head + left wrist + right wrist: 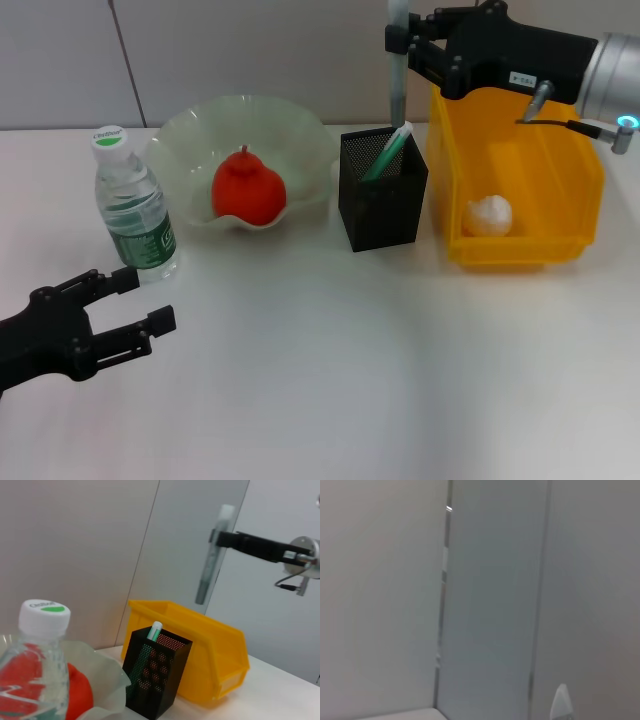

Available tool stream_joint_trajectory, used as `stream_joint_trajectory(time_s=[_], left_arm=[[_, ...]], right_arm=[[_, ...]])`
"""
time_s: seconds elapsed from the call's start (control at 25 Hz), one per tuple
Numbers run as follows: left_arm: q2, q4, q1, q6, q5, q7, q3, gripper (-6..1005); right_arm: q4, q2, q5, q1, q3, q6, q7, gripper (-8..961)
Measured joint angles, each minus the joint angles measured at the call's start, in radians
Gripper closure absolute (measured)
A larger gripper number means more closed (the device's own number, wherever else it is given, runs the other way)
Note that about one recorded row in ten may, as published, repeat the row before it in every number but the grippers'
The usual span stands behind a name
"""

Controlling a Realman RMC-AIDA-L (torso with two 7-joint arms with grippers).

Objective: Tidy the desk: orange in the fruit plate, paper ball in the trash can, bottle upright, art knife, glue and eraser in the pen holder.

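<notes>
The grey stick's lower end [398,118] is above the pen holder's rim [355,137], and the stick would tip if the right gripper opened now. The right gripper should first lower the stick.
The orange [247,190] lies in the pale green fruit plate [300,130]. To its left the bottle [135,205] stands upright. The paper ball [489,215] rests inside the yellow trash can [560,175]. A green stick with a pale tip [388,152] leans in the black mesh pen holder [382,205]. Above the holder, my right gripper [398,45] is shut on a slim grey, white-capped stick [211,560]; I cannot tell which of the two sticks is the art knife and which the glue. My left gripper [145,300] is open, low, just in front of the bottle. The eraser is out of view.
The white desk [350,380] stretches in front of the row of objects. A grey panelled wall [200,50] stands behind it. The pen holder sits close between the plate and the trash can.
</notes>
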Motion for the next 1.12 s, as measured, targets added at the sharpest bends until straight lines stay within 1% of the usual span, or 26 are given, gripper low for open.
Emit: stream_joint_trajectory(time_s=[0.2, 0.44, 0.56, 0.68, 0.84, 1.12], left_arm=[[0.001, -0.014, -0.009, 0.0, -0.001, 0.021, 0.005, 165], [0.003, -0.015, -0.02, 0.015, -0.001, 0.009, 0.004, 165], [0.003, -0.015, -0.022, 0.017, -0.001, 0.008, 0.002, 165], [0.004, -0.015, -0.026, 0.017, -0.001, 0.008, 0.003, 165], [0.004, -0.016, -0.032, 0.015, -0.001, 0.007, 0.005, 165], [0.004, -0.028, -0.047, 0.01, 0.004, 0.007, 0.005, 165]], right_arm=[[0.074, -0.003, -0.002, 0.026, -0.015, 0.108, -0.033, 816], [0.177, -0.004, -0.002, 0.056, -0.049, 0.197, -0.081, 816], [0.204, 0.0, 0.0, 0.065, -0.071, 0.246, -0.102, 816], [0.225, 0.005, 0.004, 0.072, -0.076, 0.279, -0.126, 816], [0.244, 0.007, 0.008, 0.081, -0.073, 0.312, -0.127, 815], [0.263, 0.009, 0.009, 0.085, -0.076, 0.319, -0.104, 815]])
